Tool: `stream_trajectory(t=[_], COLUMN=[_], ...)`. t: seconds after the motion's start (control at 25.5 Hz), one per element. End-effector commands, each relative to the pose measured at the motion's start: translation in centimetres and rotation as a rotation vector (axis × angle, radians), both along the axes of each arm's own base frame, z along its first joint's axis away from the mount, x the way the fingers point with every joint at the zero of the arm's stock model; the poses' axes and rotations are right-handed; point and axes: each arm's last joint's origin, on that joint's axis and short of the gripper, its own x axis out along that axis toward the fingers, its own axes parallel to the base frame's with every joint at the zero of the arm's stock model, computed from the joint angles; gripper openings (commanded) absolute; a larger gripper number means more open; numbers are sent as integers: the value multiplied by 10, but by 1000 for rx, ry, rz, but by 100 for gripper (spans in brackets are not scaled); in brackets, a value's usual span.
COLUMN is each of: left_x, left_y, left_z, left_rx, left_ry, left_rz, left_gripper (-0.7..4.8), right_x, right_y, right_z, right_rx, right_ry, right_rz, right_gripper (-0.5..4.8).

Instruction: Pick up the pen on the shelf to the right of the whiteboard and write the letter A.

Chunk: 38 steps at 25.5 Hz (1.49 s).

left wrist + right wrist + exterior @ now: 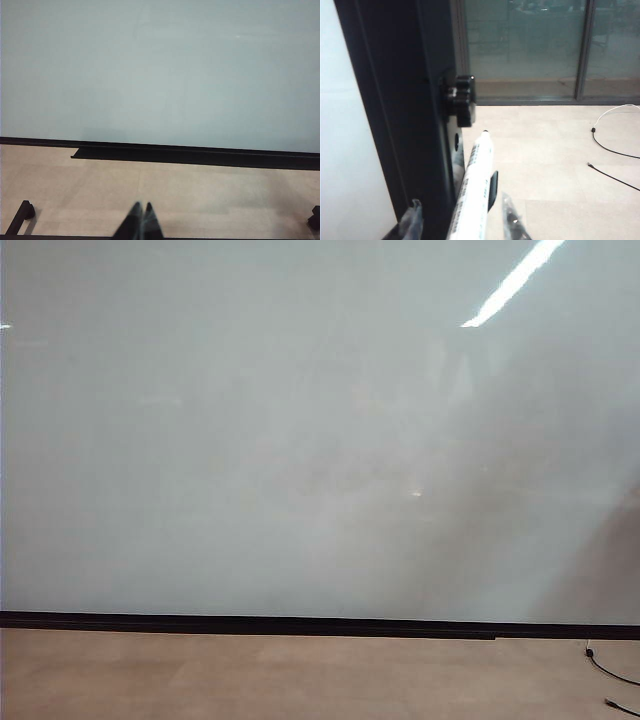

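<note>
The right gripper grabs the pen by its lower body [468, 220] next. This keeps the pen's black tip [485, 132] free to write the letter A.
The pen [476, 187], a white marker with a black tip and dark print on its barrel, stands along the black frame [395, 100] at the whiteboard's [300, 440] edge. My right gripper [464, 219] is open and straddles the pen's lower barrel. A gap shows between the pen and each fingertip [414, 216]. A small black clip sits against the pen's side. My left gripper [142, 205] is shut and empty, low over the floor and facing the whiteboard [160, 75]. Neither gripper shows in the exterior view. The letter A is not in view.
A black knob [462, 100] juts from the frame just beyond the pen's tip. Thin cables [615, 150] lie on the floor, with glass doors [530, 45] behind. A black ledge [200, 156] runs under the board. A cable [610, 670] lies at the lower right.
</note>
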Motion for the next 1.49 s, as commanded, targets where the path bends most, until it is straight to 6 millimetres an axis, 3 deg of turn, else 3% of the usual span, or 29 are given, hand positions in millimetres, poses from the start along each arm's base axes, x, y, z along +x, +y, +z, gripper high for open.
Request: stream_trajectory(t=[0.04, 0.55, 0.59, 0.67, 1.49], left_x=[0, 0, 0, 0, 0], left_y=[0, 0, 0, 0, 0], left_z=[2, 2, 2, 2, 2], left_rx=[4, 4, 4, 4, 4], left_ry=[-11, -11, -11, -11, -11], left_rz=[-1, -1, -1, -1, -1], left_gripper=[-4, -5, -4, -5, -4], right_x=[0, 0, 0, 0, 0], right_y=[-1, -1, -1, 0, -4], right_z=[4, 4, 4, 4, 5], right_rx=[-12, -12, -12, -13, 7], right_ry=[-24, -25, -25, -26, -35], right_rz=[-10, -13, -12, -4, -94], right_gripper=[205, 189, 149, -16, -3])
